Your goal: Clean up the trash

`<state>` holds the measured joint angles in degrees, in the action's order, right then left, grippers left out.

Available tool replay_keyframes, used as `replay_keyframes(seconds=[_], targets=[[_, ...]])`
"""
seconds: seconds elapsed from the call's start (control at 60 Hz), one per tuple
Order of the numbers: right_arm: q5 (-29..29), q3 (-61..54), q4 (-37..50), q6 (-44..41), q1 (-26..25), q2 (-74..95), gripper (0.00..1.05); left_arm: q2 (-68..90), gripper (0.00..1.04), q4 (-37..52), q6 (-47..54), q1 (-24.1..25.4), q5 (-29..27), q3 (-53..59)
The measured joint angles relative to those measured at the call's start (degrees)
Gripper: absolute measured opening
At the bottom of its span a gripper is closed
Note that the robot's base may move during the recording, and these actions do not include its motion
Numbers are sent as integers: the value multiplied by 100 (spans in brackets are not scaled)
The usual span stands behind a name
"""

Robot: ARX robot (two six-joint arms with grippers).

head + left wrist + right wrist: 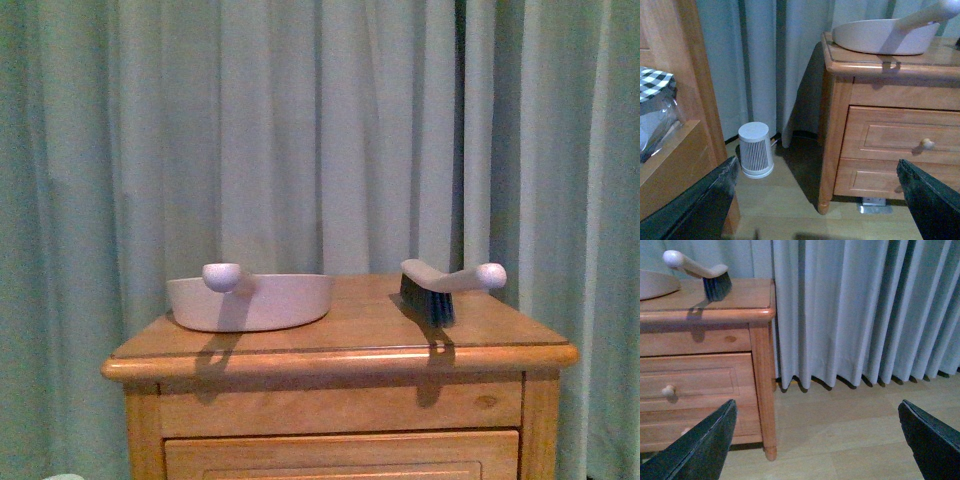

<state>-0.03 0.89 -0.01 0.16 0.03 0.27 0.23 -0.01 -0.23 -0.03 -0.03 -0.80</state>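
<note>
I will next pick up the dustpan by its narrow knobbed handle (226,278) with my left gripper, since the dustpan's broad round pan (262,304) is too wide for the gripper's fingers.
No crumpled paper wad shows in any view; the trash is out of sight. A white dustpan (250,300) with a knobbed handle sits on the left of a wooden nightstand (340,385). A white hand brush (445,285) with dark bristles lies on the right of it. The dustpan also shows in the left wrist view (880,37) and the brush in the right wrist view (702,272). My left gripper (822,200) is open and empty, high above the floor in front of the nightstand. My right gripper (820,440) is open and empty over bare floor. Neither arm shows in the front view.
A small white ribbed bin (756,150) stands on the wood floor by the curtain. A wooden bed with a checked sheet (657,82) is beside the left gripper. Pale curtains (865,310) hang to the floor behind the nightstand.
</note>
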Motion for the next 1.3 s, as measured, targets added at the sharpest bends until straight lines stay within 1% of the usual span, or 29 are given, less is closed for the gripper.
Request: replay_keyframes(seconds=[0.967, 0.983, 1.0, 1.033, 1.067, 1.1, 1.15, 1.183, 1.217, 1.25, 1.267, 1.3], targets=[[0, 0, 0, 0, 0, 0, 97, 2, 97, 0, 2, 0, 2, 0], [0, 0, 0, 0, 0, 0, 97, 7, 97, -4, -2, 7, 37, -2], [-2, 0, 0, -2, 0, 0, 97, 66, 97, -114, -92, 68, 258, -35], [0, 0, 0, -2, 0, 0, 97, 426, 97, -535, -299, 310, 1047, -236], [-4, 0, 0, -2, 0, 0, 97, 1045, 97, -498, -422, 439, 1550, -402], [-2, 0, 0, -2, 0, 0, 97, 1818, 97, -173, -396, 415, 1613, -686], [-2, 0, 0, -2, 0, 0, 97, 2922, 97, 269, -186, 293, 1357, -1349], [-2, 0, 0, -2, 0, 0, 97, 3595, 97, 302, -24, 175, 1132, -1878], [0, 0, 0, -2, 0, 0, 97, 4378, 97, 328, 238, -31, 782, -2533], [0, 0, 0, -2, 0, 0, 97, 5088, 97, 216, 481, -299, 446, -3200], [-2, 0, 0, 0, 0, 0, 97, 5237, 97, 181, 520, -387, 391, -3359], [-2, 0, 0, -2, 0, 0, 97, 5860, 97, -118, 581, -662, 59, -4044]])
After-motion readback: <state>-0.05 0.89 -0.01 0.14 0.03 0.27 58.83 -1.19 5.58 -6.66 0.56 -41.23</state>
